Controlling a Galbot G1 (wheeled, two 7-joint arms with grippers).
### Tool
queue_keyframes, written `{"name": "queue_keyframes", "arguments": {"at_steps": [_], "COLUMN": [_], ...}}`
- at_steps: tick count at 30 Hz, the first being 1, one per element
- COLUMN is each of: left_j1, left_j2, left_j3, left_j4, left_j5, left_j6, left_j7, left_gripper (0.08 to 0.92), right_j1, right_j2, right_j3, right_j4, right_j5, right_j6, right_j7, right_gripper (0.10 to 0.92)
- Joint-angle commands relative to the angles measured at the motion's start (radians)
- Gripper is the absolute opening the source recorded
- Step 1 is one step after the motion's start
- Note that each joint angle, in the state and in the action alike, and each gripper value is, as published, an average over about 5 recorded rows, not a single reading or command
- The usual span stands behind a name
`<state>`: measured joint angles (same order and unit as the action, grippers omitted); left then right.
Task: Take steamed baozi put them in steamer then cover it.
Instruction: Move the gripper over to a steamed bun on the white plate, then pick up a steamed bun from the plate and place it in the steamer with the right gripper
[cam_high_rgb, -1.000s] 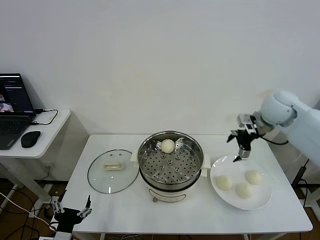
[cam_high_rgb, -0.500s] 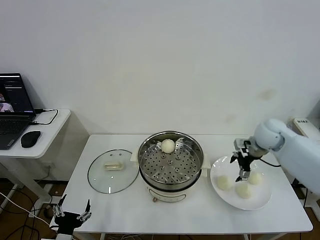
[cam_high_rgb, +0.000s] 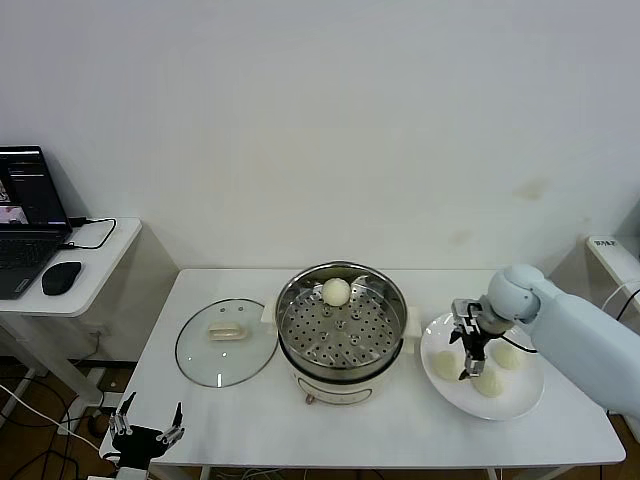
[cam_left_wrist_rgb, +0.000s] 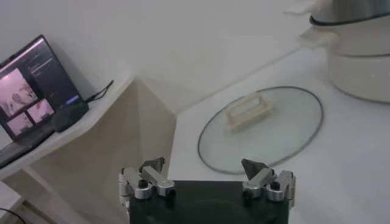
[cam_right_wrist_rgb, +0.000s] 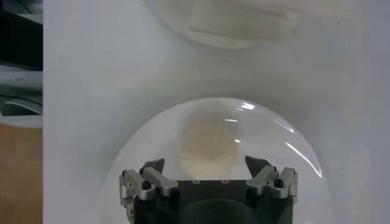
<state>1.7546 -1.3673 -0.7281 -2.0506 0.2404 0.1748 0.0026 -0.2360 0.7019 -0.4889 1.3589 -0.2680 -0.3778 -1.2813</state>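
The baozi (cam_right_wrist_rgb: 208, 146) is still below my fingers, which stop short of the white plate, so they would miss if I closed now. My right gripper needs to go down first and then close.
The steamer (cam_high_rgb: 342, 325) stands mid-table with one baozi (cam_high_rgb: 336, 291) on its perforated tray at the far side. Three baozi (cam_high_rgb: 444, 365) (cam_high_rgb: 489, 382) (cam_high_rgb: 508, 355) lie on a white plate (cam_high_rgb: 515, 400) to its right. My right gripper (cam_high_rgb: 468, 350) is open, low over the plate, pointing down among the buns. In the right wrist view one baozi (cam_right_wrist_rgb: 207, 149) lies just ahead of the open right gripper (cam_right_wrist_rgb: 205, 163), on the plate (cam_right_wrist_rgb: 274, 152). The cover (cam_high_rgb: 226, 341) lies flat left of the steamer. My left gripper (cam_high_rgb: 146, 432) is parked open above the table's front left corner.
A side table at the far left carries a laptop (cam_high_rgb: 25, 215) and a mouse (cam_high_rgb: 61, 277). In the left wrist view the cover (cam_left_wrist_rgb: 262, 125) and the steamer's base (cam_left_wrist_rgb: 359, 55) lie ahead of the left gripper (cam_left_wrist_rgb: 204, 164). The steamer's base (cam_right_wrist_rgb: 244, 21) shows beyond the plate.
My right gripper has come down and to the left, from above the plate's far edge to low over the buns. The left gripper has sunk slightly.
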Motion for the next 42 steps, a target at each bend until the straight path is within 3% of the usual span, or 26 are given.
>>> {"name": "queue_keyframes", "arguments": {"at_steps": [1, 23, 33, 42], "left_j1": [-0.006, -0.016, -0.022, -0.023], "left_j2": [0.001, 0.003, 0.001, 0.006], "left_j3": [0.000, 0.001, 0.003, -0.002], "left_j4": [0.011, 0.031, 0.034, 0.020], "left_j5": [0.001, 0.001, 0.000, -0.002], "left_j6": [0.001, 0.001, 0.000, 0.003], "left_j7": [-0.001, -0.001, -0.001, 0.002], "left_gripper": [0.823, 0.823, 0.823, 0.823], "right_j1": [-0.034, -0.040, -0.037, 0.092], "right_j2": [0.045, 0.068, 0.064, -0.015], "right_j3": [0.020, 0.026, 0.031, -0.012], "right_j4": [-0.055, -0.098, -0.100, -0.047], "right_j5": [-0.046, -0.052, -0.037, 0.075], "right_j6": [0.004, 0.016, 0.009, -0.013], "right_j7": [0.011, 0.026, 0.023, 0.000], "right_gripper": [0.823, 0.816, 0.630, 0.570]}}
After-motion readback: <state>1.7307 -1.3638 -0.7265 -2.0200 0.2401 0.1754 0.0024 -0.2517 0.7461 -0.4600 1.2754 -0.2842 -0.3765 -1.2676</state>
